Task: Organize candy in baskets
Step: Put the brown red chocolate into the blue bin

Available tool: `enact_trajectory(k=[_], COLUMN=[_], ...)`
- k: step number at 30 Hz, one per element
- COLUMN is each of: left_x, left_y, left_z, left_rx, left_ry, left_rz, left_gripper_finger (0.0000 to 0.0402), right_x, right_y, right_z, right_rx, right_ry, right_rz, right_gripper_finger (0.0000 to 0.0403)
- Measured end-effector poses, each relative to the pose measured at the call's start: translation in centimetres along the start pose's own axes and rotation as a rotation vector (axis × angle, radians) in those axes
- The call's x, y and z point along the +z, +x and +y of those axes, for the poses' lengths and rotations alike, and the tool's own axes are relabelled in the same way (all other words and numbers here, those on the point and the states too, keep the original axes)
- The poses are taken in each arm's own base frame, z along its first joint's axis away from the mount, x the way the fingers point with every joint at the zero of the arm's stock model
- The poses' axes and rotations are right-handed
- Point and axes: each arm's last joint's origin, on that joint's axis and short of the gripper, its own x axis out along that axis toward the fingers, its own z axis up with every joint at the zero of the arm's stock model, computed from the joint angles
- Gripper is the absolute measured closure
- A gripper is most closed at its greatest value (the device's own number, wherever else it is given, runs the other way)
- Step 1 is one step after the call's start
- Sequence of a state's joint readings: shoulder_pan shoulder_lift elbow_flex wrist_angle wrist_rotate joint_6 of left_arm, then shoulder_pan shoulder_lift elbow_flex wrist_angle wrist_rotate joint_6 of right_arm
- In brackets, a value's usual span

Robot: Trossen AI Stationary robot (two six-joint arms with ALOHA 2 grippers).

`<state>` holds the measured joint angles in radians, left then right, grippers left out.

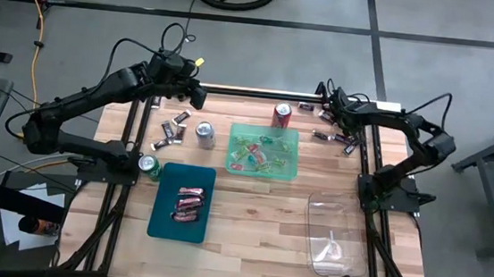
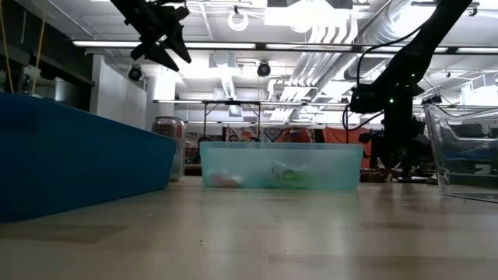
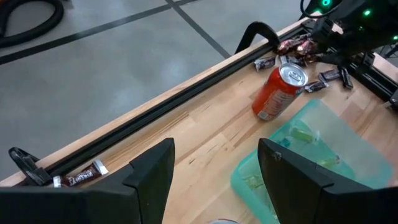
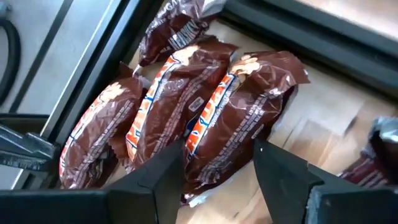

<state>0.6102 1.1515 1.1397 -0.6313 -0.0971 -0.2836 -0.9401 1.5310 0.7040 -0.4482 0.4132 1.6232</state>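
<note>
My right gripper's fingers stand on either side of the candy bar's near end (image 4: 214, 165), so my right gripper closes next.
My left gripper (image 1: 199, 97) is open and empty, raised over the table's far left edge; in its wrist view (image 3: 214, 155) it looks at a dark candy bar (image 3: 81, 177) by the rail. My right gripper (image 1: 324, 103) is open at the far right. Its fingers (image 4: 168, 171) stand on either side of the end of one of three brown-and-orange wrapped candies (image 4: 233, 118) lying side by side against the rail. The teal basket (image 1: 161, 216) holds red and pink candies (image 1: 189, 203). The green basket (image 1: 264, 151) holds mixed bright candies. The clear basket (image 1: 337, 236) is at the near right.
A red can (image 1: 282, 115), a silver can (image 1: 204, 133) and a green can (image 1: 149, 165) stand upright around the baskets. Loose dark candies lie at the far left (image 1: 173, 128) and far right (image 1: 330, 137). Black frame rails (image 1: 242, 91) edge the table.
</note>
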Motion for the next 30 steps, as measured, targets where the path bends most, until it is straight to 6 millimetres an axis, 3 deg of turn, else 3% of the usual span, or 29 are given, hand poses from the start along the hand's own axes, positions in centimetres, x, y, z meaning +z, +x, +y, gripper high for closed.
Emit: enact_trajectory(k=[5,10,15,22,26,30], left_x=[0.0,0.0,0.1,0.9,1.5,1.8], left_y=[0.0,0.0,-0.4,-0.7,-0.7,-0.8], left_z=[0.0,0.0,-0.1,-0.3,-0.6,-1.0], left_rx=[0.0,-0.001,-0.028,-0.057,-0.101,-0.157], left_ry=[0.0,-0.001,-0.004,-0.031,-0.017,-0.009], left_rz=[0.0,-0.001,-0.016,-0.104,-0.156,-0.186], left_gripper_finger=[0.0183,0.0183,0.0183,0.0183,0.0183,0.0183], right_x=[-0.1,-0.3,-0.4,1.1,0.9,-0.5], right_y=[0.2,0.0,-1.7,-8.2,-13.5,-18.4], right_z=[-0.1,-0.6,-0.9,-0.3,0.5,0.3], right_rx=[-0.017,-0.03,0.015,0.356,0.796,1.296], right_ry=[0.035,-0.098,-0.253,-0.399,-0.673,-0.894], right_rz=[-0.009,0.002,0.007,-0.121,-0.13,-0.036], right_gripper_finger=[0.0266,0.0383,0.039,0.04,0.0401,0.0402])
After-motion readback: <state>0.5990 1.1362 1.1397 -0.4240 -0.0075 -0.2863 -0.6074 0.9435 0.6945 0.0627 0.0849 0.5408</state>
